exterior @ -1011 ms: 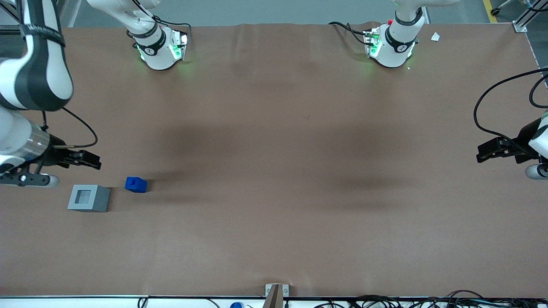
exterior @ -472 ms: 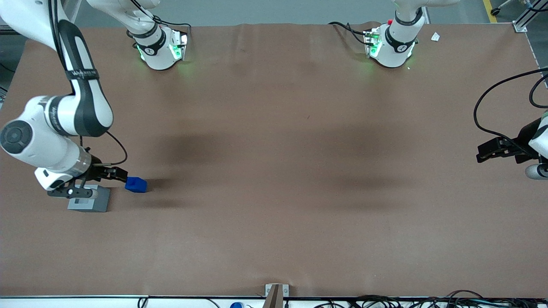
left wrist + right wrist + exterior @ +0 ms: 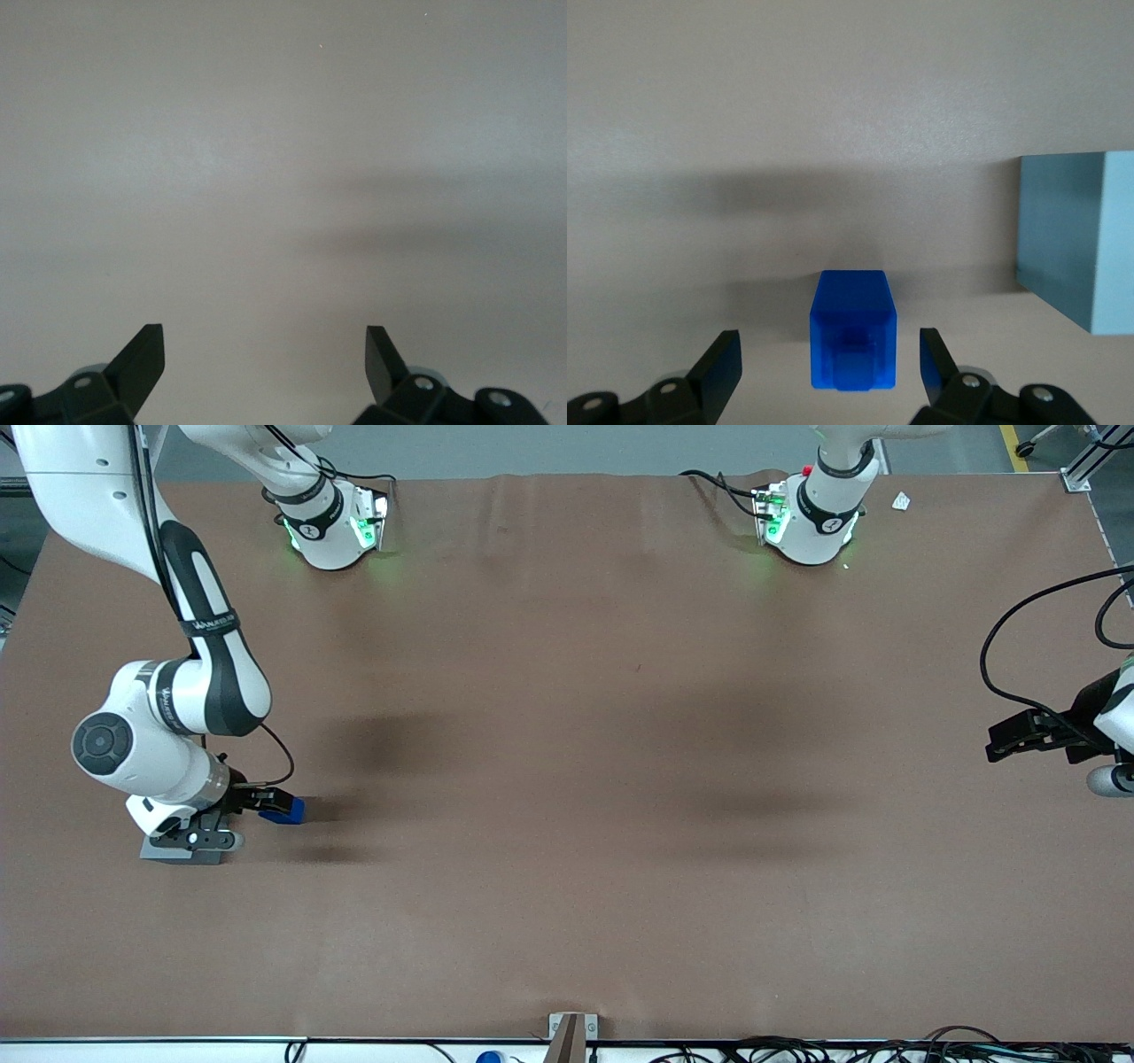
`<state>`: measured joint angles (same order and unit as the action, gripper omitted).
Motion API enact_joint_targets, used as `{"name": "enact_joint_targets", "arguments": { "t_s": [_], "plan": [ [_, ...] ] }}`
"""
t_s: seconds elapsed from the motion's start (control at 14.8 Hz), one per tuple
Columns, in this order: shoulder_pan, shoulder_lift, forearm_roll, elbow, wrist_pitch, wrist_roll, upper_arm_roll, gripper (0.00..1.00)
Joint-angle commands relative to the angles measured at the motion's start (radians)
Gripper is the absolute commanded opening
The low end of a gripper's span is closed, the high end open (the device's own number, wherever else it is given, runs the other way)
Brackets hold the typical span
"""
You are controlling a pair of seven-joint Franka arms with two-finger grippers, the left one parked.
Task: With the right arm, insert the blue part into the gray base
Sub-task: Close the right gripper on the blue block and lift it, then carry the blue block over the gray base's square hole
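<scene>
The blue part has to go into the gray base, so the robot's right gripper should next grab it by its sides [image 3: 853, 341] beside the stepped knob.
The blue part [image 3: 292, 810] lies on the brown table, its stepped knob facing my wrist camera. In the right wrist view the blue part [image 3: 852, 329] sits between my two spread fingers, with a gap on each side. My right gripper [image 3: 268, 801] is open and still above the part, touching nothing; it also shows in the right wrist view [image 3: 829, 338]. The gray base [image 3: 177, 856] stands beside the blue part, toward the working arm's end, mostly covered by my wrist. In the right wrist view one side of the gray base [image 3: 1067, 239] shows; its recess is hidden.
The brown table cover [image 3: 567, 797] spreads wide toward the parked arm's end. Two arm bases [image 3: 332, 522] stand at the table edge farthest from the front camera. A small metal bracket [image 3: 571, 1027] and cables sit at the nearest edge.
My right arm has swung in from the working arm's end. The gripper moved from above the gray base to above the blue part. The wrist now covers the base. Neither block moved.
</scene>
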<state>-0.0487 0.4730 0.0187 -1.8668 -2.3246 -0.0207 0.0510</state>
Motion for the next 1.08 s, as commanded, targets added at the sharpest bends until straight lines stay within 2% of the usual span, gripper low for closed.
{"name": "enact_joint_targets", "arguments": {
  "t_s": [0.0,0.61,0.81,1.01],
  "plan": [
    [-0.003,0.010,-0.002,-0.005,-0.019,0.010,0.003,0.88],
    [0.007,0.062,-0.006,-0.021,-0.039,0.010,0.003,0.78],
    [0.006,0.070,-0.006,-0.041,-0.081,0.010,0.003,0.61],
    [0.007,0.068,-0.006,-0.038,-0.072,0.010,0.003,0.29]
  ]
}}
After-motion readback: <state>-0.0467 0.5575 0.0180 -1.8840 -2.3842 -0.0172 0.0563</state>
